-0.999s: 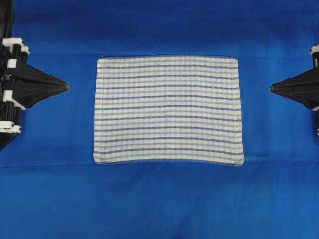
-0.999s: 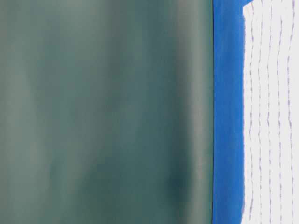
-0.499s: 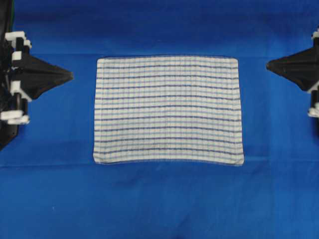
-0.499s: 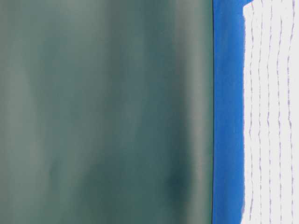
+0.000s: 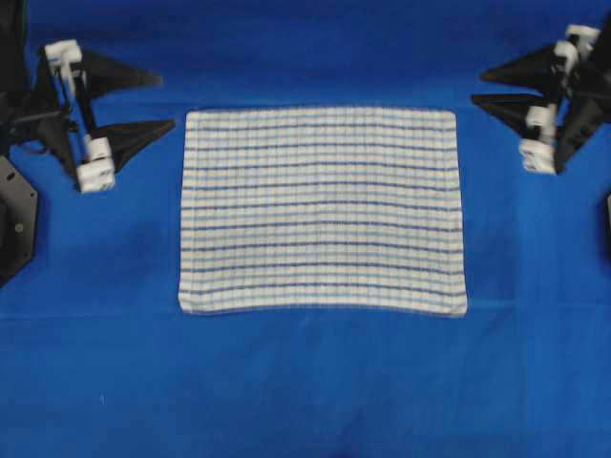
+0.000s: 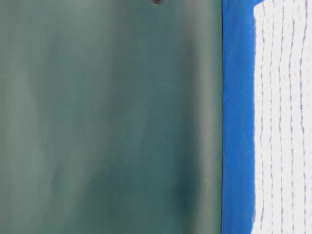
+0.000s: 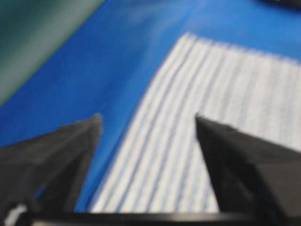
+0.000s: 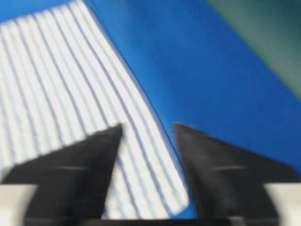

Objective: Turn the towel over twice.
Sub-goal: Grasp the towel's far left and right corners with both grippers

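I will next pinch the towel with my right gripper by its corner [image 5: 448, 118], where the thin cloth edges meet, because the towel [image 5: 322, 210] lies spread flat on the tabletop cover.
The towel [image 5: 322, 210], white with thin blue stripes and a fine check, lies flat and spread out in the middle of the blue table cover. My left gripper [image 5: 167, 101] is open just off the towel's far left corner, holding nothing. My right gripper [image 5: 477, 88] is open just off the far right corner, also holding nothing. In the left wrist view the towel [image 7: 225, 84] lies ahead between the open fingers of the left gripper [image 7: 148, 117]. In the right wrist view the towel's corner [image 8: 155, 183] sits between the spread fingers of the right gripper [image 8: 148, 126]. The towel's edge [image 6: 282, 122] shows at table level.
The blue table cover [image 5: 315, 382] surrounds the towel on all sides, with a wide bare strip along the front. A dark green backdrop [image 6: 107, 122] stands behind the table. A black arm base [image 5: 14, 215] sits at the left edge.
Both grippers were shut beside the towel's short edges. They have opened wide and swung toward the towel's far corners. The towel has not moved.
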